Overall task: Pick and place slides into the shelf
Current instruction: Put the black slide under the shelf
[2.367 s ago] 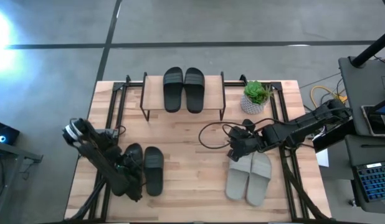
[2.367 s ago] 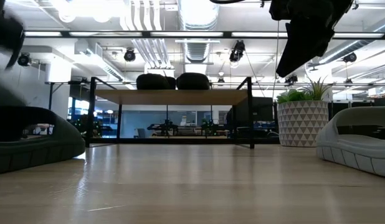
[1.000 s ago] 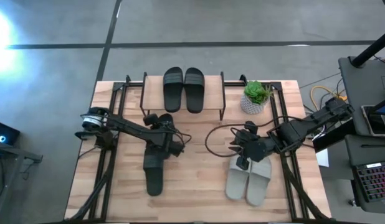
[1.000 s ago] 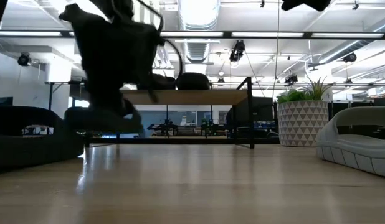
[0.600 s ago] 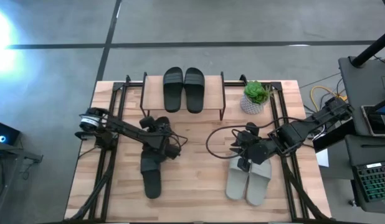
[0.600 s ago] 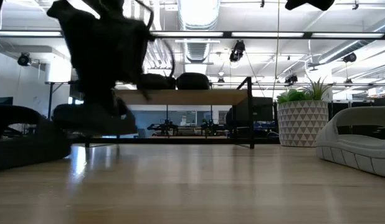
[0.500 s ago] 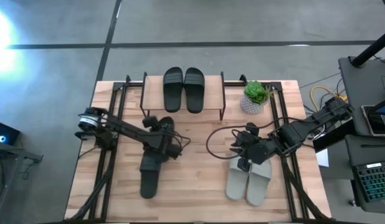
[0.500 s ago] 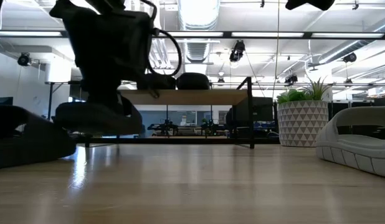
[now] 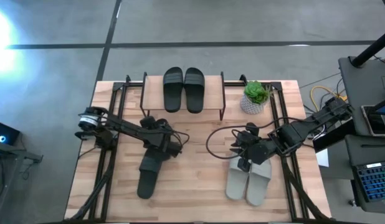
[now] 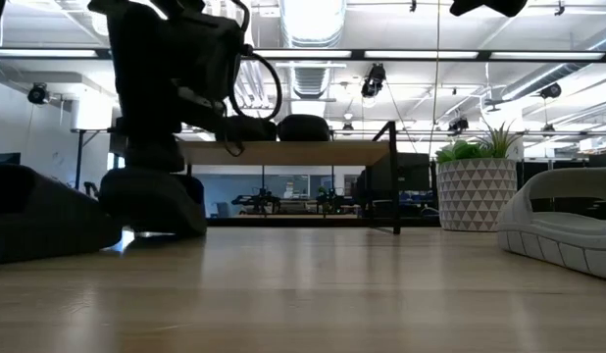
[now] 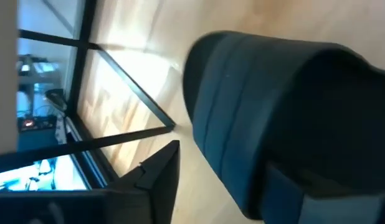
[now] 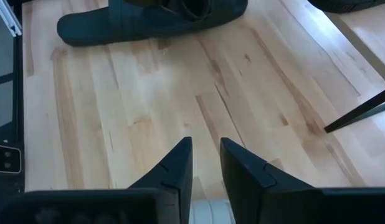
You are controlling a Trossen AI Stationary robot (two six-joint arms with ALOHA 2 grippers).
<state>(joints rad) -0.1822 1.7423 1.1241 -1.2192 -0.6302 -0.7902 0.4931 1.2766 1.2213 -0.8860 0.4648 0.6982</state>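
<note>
My left gripper should back off from the black slide's strap next, then close its fingers to push the slide farther under the shelf.
The shelf stands at the table's far middle with two black slides on its top board. My left gripper is in front of the shelf, over a third black slide that rests sole-down on the table and is mostly hidden under the gripper in the high view. One finger stands apart from this slide's strap. A fourth black slide lies slanted on the table just nearer. My right gripper hovers, narrowly open and with nothing between its fingers, over the far end of the grey slides. My left gripper opens at the black slide's strap. One finger shows bare table between itself and the strap, and the slide hides the other. Whether any finger touches the slide, I cannot tell. The slide rests on the table.
A potted plant stands right of the shelf. A black cable loops in the air above the table between the arms. Bare wood lies under the shelf and in the table's middle.
My left gripper has opened and dropped the black slide, which hung just above the table and now rests on it. The other black slide on the table has turned, its near end swinging toward the table's left edge.
</note>
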